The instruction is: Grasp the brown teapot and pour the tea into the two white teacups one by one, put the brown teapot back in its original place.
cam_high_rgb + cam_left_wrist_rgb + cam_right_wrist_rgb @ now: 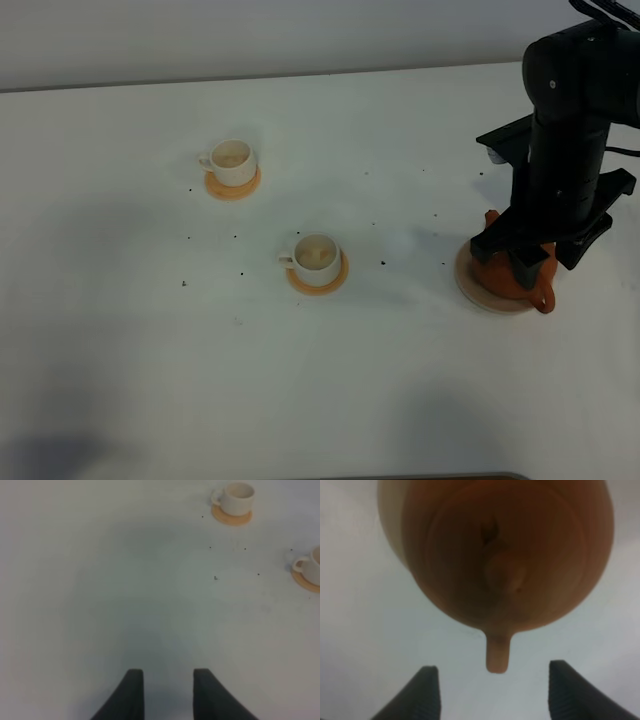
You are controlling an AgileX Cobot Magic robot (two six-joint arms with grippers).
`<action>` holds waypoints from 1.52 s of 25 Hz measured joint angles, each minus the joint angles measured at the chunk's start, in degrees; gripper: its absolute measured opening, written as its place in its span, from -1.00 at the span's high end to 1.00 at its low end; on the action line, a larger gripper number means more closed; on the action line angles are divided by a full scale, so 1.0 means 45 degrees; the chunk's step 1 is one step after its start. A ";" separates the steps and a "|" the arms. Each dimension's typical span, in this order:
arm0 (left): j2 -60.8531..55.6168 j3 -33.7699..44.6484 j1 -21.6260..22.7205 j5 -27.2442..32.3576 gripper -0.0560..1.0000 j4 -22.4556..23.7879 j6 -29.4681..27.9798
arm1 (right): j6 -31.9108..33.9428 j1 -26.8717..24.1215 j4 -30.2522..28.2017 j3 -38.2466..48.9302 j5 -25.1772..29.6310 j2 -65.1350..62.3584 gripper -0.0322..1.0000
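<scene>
My right gripper's fingertips are above the loop handle [498,654], so they would miss if they closed now. My right gripper should lower its fingers about 3 cm first, then close on the handle.
The brown teapot [512,276] sits on the pale beige coaster [478,283] at the right of the table, its loop handle toward the front. My right gripper [527,266] hangs right over it. In the right wrist view the teapot [505,555] fills the picture, and the handle [497,655] points into the gap between the open fingers [427,692] without touching them. The two white teacups [232,160] [318,255] stand upright on orange coasters at the left and middle. My left gripper [169,692] is open and empty over bare table; it is out of the high view.
In the left wrist view the far cup [238,497] and the near cup [312,565] lie ahead of the left gripper. Small dark specks are scattered on the white table [380,380]. The right arm's dark body [570,120] hides part of the teapot.
</scene>
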 joint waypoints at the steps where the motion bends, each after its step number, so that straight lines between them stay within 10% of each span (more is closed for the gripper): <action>1: 0.0000 0.0000 0.0000 0.0000 0.43 0.0000 0.0000 | 0.0000 0.0000 0.0000 0.0000 0.0000 0.0000 0.02; 38: 0.0000 0.0000 0.0000 0.0000 0.43 0.0000 0.0000 | -0.1024 -0.0255 -0.0821 0.0000 0.0000 0.0939 0.10</action>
